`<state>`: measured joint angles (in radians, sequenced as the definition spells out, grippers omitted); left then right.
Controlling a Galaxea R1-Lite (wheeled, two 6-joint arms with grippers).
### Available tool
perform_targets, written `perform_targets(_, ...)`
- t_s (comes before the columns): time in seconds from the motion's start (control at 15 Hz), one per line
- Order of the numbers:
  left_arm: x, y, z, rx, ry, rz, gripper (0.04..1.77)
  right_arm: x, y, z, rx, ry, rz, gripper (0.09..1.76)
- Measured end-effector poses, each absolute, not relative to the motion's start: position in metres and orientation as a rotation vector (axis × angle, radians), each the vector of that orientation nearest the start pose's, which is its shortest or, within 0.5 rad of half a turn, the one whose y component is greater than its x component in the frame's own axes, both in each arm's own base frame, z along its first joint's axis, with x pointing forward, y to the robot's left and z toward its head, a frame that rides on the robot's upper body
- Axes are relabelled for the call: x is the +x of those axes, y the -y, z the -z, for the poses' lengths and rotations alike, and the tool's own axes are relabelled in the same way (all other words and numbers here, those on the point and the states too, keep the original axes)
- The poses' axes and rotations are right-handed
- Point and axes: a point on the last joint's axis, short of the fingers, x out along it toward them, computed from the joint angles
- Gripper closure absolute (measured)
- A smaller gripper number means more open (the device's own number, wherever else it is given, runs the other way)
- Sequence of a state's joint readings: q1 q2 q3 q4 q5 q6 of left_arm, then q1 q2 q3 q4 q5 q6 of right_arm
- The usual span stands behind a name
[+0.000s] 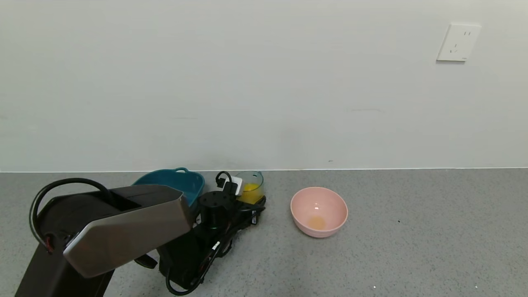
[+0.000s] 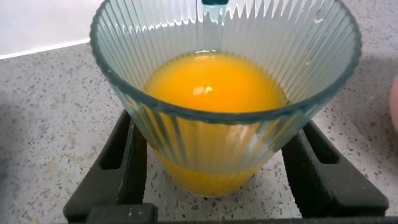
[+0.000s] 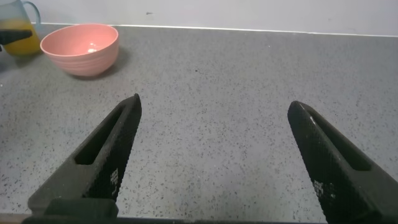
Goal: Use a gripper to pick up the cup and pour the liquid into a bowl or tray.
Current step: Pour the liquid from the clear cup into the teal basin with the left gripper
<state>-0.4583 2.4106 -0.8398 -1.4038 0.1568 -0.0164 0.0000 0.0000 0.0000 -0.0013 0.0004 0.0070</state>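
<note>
My left gripper already holds the cup by its body [image 1: 251,197] and next needs to tip it over the teal basin, because the orange liquid is still in the cup.
The cup [image 1: 251,181], a ribbed pale blue-green tumbler, stands upright on the grey counter near the back wall, about half full of orange-yellow liquid [image 1: 251,192]. My left gripper [image 1: 250,203] reaches to it from the front. In the left wrist view the cup [image 2: 217,74] sits between the fingers [image 2: 121,155]. The left gripper [image 2: 214,121] is closed on the cup's body, with counter showing on both sides of the cup's base. The liquid [image 2: 214,87] is level. The dark teal basin [image 1: 173,182] stands just left of the cup. My right gripper [image 3: 214,109] is open and empty over bare counter.
A round pink bowl [image 1: 319,211] with a little orange residue stands right of the cup; it also shows in the right wrist view [image 3: 79,48]. The wall runs close behind the cup and basin. A wall outlet [image 1: 458,42] is at the upper right.
</note>
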Motion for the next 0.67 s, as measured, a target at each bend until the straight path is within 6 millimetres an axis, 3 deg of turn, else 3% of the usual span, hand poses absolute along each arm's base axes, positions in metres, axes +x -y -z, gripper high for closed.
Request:
perform_targets(0.27,0.352,0.17,-0.027,0.04,-0.176,0.3,0.54,-0.023,0.0,-0.076,0.007,0.001,0.0,0.14)
perform_targets(0.67,0.335,0.155,-0.084,0.045,-0.169,0.281,0.55,-0.023,0.0,-0.076,0.007,0.002,0.0,0.14)
